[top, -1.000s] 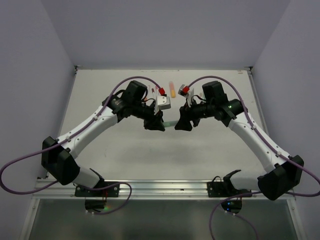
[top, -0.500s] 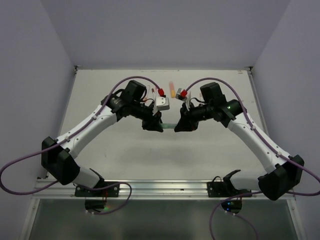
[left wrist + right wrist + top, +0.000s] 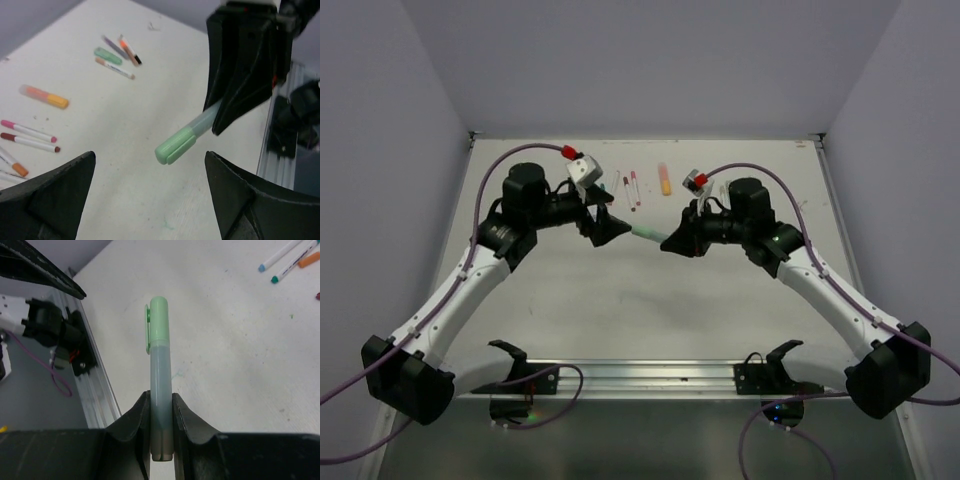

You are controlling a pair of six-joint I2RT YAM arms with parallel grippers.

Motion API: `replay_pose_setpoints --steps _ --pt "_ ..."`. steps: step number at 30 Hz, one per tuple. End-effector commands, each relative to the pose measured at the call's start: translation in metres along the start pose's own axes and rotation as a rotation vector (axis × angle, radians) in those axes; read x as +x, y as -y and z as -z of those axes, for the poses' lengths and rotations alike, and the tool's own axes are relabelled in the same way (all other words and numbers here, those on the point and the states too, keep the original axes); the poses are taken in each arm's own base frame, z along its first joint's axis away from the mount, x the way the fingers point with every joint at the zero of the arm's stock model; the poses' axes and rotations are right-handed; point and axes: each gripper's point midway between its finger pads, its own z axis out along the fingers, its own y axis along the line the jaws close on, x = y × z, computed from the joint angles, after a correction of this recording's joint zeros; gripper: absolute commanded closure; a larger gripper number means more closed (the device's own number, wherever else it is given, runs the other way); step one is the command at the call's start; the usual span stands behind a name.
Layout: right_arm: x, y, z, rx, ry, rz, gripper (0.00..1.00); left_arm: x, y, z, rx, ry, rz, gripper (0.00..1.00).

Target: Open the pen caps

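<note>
The pale green highlighter needs to be opened, so my left gripper will next grip its mint green cap (image 3: 159,320) rather than the highlighter's held body (image 3: 161,390).
A pale green highlighter (image 3: 648,234) hangs above the table, its translucent barrel (image 3: 161,390) clamped between the fingers of my right gripper (image 3: 161,395). Its mint green cap (image 3: 159,322) sits on the free end and points at my left gripper (image 3: 608,225). In the left wrist view the capped end (image 3: 175,145) floats just ahead of my left gripper (image 3: 149,156), whose jaws stand wide apart with nothing between them. My right gripper (image 3: 240,75) fills the upper right of that view.
More pens lie at the back of the table: an orange highlighter (image 3: 665,180), red and pink thin pens (image 3: 632,187), a short mint green piece (image 3: 107,55) and small pens beside it (image 3: 116,68). Two capped pens (image 3: 280,260) lie far right. The aluminium rail (image 3: 640,375) runs along the near edge.
My right gripper shut on the highlighter's barrel. My left gripper then let go, opened wide and drew back to the left. The highlighter stays in the right gripper.
</note>
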Motion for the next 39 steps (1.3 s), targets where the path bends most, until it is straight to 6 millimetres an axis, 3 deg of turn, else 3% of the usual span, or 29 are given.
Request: replay_pose_setpoints --steps 1,2,3,4,7,10,19,26,39 --pt "-0.078 -0.011 0.007 0.003 0.355 -0.021 1.00 -0.045 -0.015 0.014 -0.121 0.277 0.161 0.07" --pt "-0.077 -0.010 0.007 0.000 0.381 -0.042 1.00 -0.064 -0.018 0.024 -0.161 0.377 0.153 0.07" --pt "-0.083 -0.011 0.008 -0.009 0.417 -0.052 1.00 -0.066 -0.016 0.027 -0.160 0.420 0.182 0.07" --pt "-0.099 -0.018 0.012 -0.042 0.490 -0.065 1.00 -0.065 -0.014 0.027 -0.143 0.483 0.246 0.08" --pt "-0.112 -0.029 0.010 -0.137 0.562 -0.104 1.00 -0.060 -0.010 0.032 -0.124 0.572 0.355 0.09" --pt "-0.119 -0.039 0.003 -0.217 0.566 -0.129 1.00 -0.079 -0.003 0.042 -0.078 0.688 0.356 0.11" --pt "-0.129 -0.062 -0.007 -0.369 0.582 -0.161 1.00 -0.101 -0.003 0.054 -0.038 0.842 0.408 0.24" --pt "-0.131 -0.073 -0.013 -0.445 0.588 -0.191 1.00 -0.103 -0.004 0.048 -0.022 0.856 0.413 0.35" --pt "-0.132 -0.074 -0.024 -0.467 0.588 -0.220 1.00 -0.103 0.004 0.044 0.002 0.854 0.402 0.53"
